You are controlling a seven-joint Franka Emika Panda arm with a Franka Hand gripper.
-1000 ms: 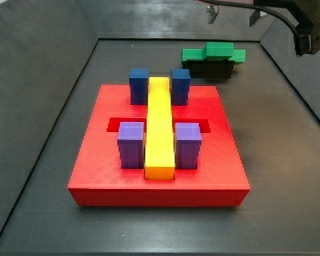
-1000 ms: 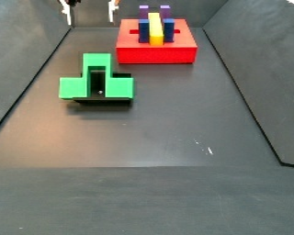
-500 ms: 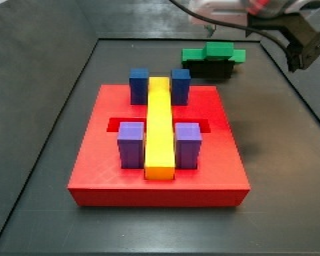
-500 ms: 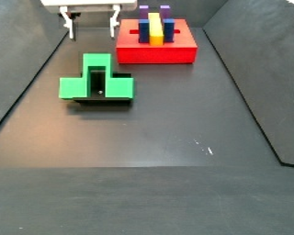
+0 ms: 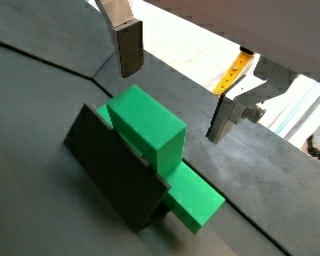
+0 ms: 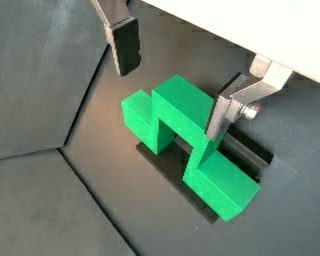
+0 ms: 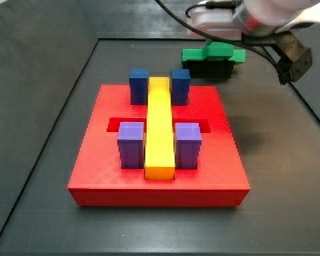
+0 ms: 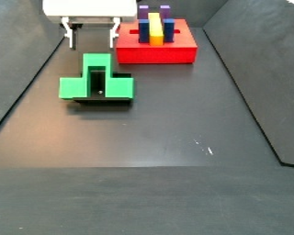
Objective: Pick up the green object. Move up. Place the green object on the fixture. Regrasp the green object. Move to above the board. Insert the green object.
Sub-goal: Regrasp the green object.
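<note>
My gripper will lift the green object off the fixture point(image 5: 107, 178) and insert it in the board, so it will grab the green object by its raised top bar point(image 5: 148, 120) next.
The green object point(image 8: 98, 83) rests on the fixture point(image 8: 107, 100), a small dark bracket; in a side view the green object point(image 7: 211, 53) sits over the fixture point(image 7: 210, 71) behind the board. My gripper point(image 8: 92, 36) hangs open just above it, nothing between the fingers. In both wrist views the green object point(image 5: 149, 124) point(image 6: 175, 122) lies below the spread fingers point(image 5: 128, 50) point(image 6: 124, 46), with the fixture point(image 5: 107, 178) point(image 6: 167, 166) under it. In the side view from the board's end the gripper point(image 7: 272, 50) shows above the green object. The red board point(image 7: 103, 168) point(image 8: 156, 55) lies apart from it.
On the board a long yellow bar point(image 7: 160, 125) runs between blue pegs point(image 7: 140, 84) and purple pegs point(image 7: 129, 145). Raised dark walls point(image 8: 27, 83) border the floor on both sides. The arm's body and cable point(image 7: 256, 14) hang over the back right.
The open gripper has come down and moved in over the green object on the fixture. The green object, fixture and board have not moved.
</note>
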